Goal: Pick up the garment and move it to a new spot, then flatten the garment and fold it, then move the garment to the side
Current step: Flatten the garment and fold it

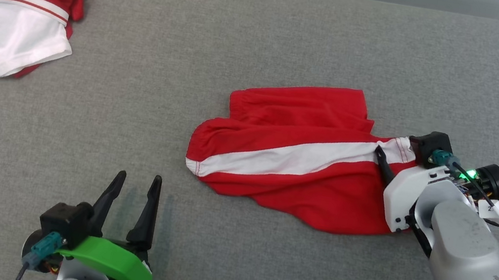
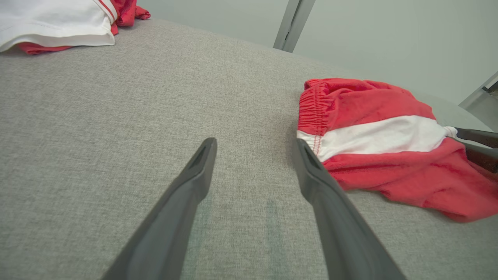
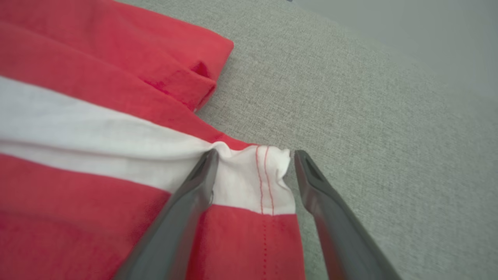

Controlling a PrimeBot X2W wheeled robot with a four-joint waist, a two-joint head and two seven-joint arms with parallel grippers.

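The white hem corner (image 1: 405,149) stands up in a small fold while the red cloth (image 1: 363,197) beside it lies flat, so my right gripper will pinch the garment there next.
The garment (image 1: 295,168) is a pair of red shorts with a white side stripe, lying crumpled right of centre on the grey cloth table (image 1: 269,30). My right gripper (image 1: 393,154) is at its right end, open. In the right wrist view the right gripper (image 3: 253,155) straddles the stitched white hem of the garment (image 3: 97,128): one finger rests on the cloth, the other on the table just past the hem edge. My left gripper (image 1: 139,177) stands open near the front edge, left of the shorts, nothing between its fingers. The left wrist view shows the left gripper (image 2: 255,142) over bare table, with the garment (image 2: 369,136) to its right.
A second red and white garment (image 1: 9,15) lies bunched at the table's far left corner, also seen as the red and white garment (image 2: 50,19) in the left wrist view. A pale wall runs behind the table's far edge. Bare grey table stretches between the two garments.
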